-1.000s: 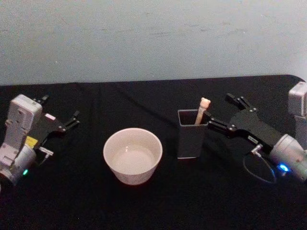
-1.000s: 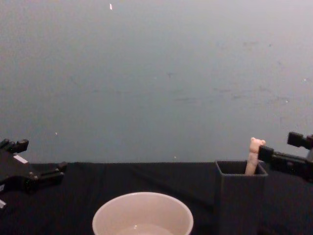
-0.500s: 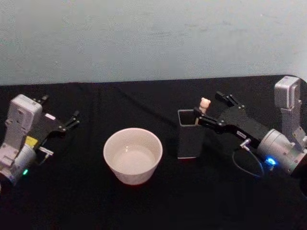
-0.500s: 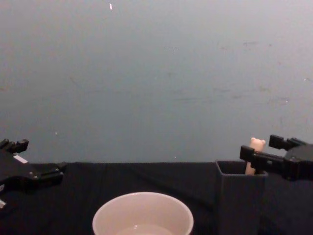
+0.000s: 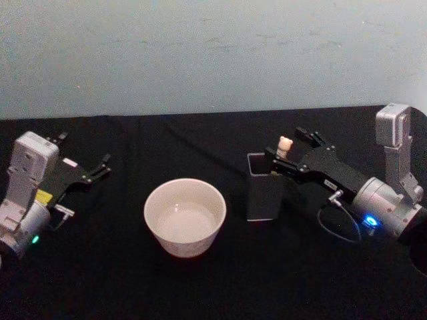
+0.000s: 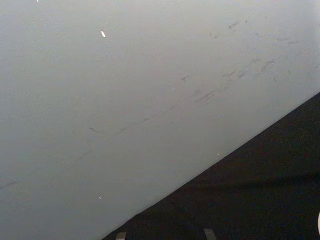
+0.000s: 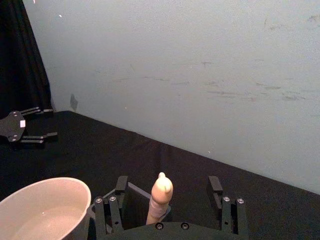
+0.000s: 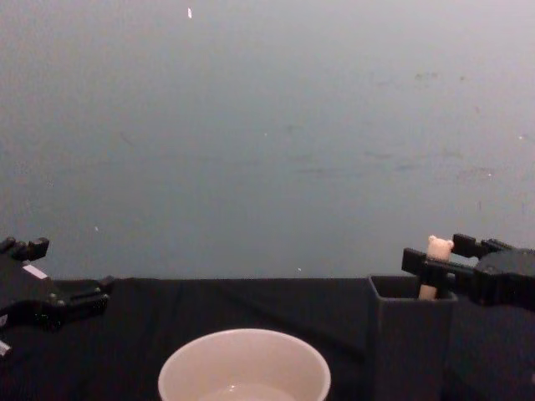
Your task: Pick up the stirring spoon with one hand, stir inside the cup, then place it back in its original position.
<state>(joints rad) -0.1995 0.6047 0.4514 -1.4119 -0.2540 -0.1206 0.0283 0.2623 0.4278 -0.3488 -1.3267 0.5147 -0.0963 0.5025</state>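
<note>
I need to pick up the spoon next with my right gripper by its beige handle's top, so the spoon's metal bowl stays free to stir.
The stirring spoon stands upright in a dark grey square holder, its pale handle and bear head sticking out above the rim. My right gripper is open around that handle, one finger on each side with a clear gap. The right wrist view shows the spoon centred between the fingers of this gripper. From the chest, the gripper is level with the spoon's top. The cream-white bowl sits left of the holder. My left gripper rests open at the far left.
The table is covered in black cloth and backed by a pale wall. A cable loop hangs under the right wrist. The bowl holds a little clear liquid.
My right gripper has moved left and forward, from beside the holder to open around the spoon's handle. The left arm, bowl and holder have stayed put.
</note>
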